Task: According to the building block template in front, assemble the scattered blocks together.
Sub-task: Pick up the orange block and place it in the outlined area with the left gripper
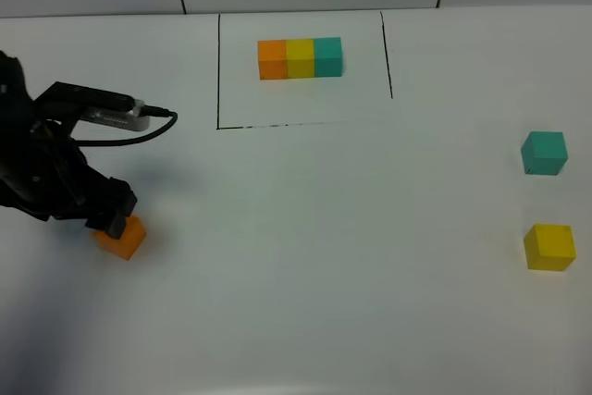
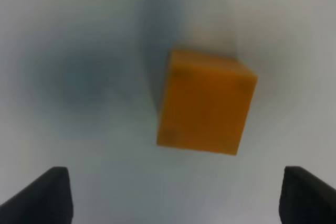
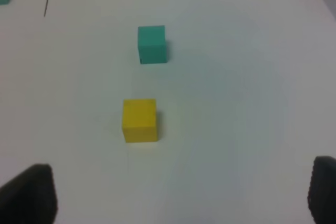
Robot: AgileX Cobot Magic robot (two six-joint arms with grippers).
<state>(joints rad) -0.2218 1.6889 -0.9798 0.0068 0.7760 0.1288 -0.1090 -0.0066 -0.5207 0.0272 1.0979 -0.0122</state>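
Note:
My left gripper needs to move down about 5 cm toward the orange cube [image 1: 121, 237] [image 2: 206, 102] before it closes. The cube is ahead of its open fingers, so they would miss it now.
The building block template [image 1: 300, 57], an orange-yellow-teal row, lies inside a black drawn outline at the far middle of the table. At the left, an orange cube [image 1: 121, 237] sits on the table with my left gripper [image 1: 109, 221] right over its far side. In the left wrist view this orange cube [image 2: 206, 102] lies just ahead of the open gripper [image 2: 173, 200], not between the fingertips [image 2: 42, 198]. The teal cube [image 1: 543, 153] and yellow cube [image 1: 549, 247] rest apart at the right edge. My right gripper [image 3: 176, 192] is open, well short of the yellow cube [image 3: 139, 120] and teal cube [image 3: 152, 44].
A black cable [image 1: 139, 131] loops off the left arm above the table. The outline's right line [image 1: 387, 53] runs beside the template. The right arm does not show in the exterior high view.

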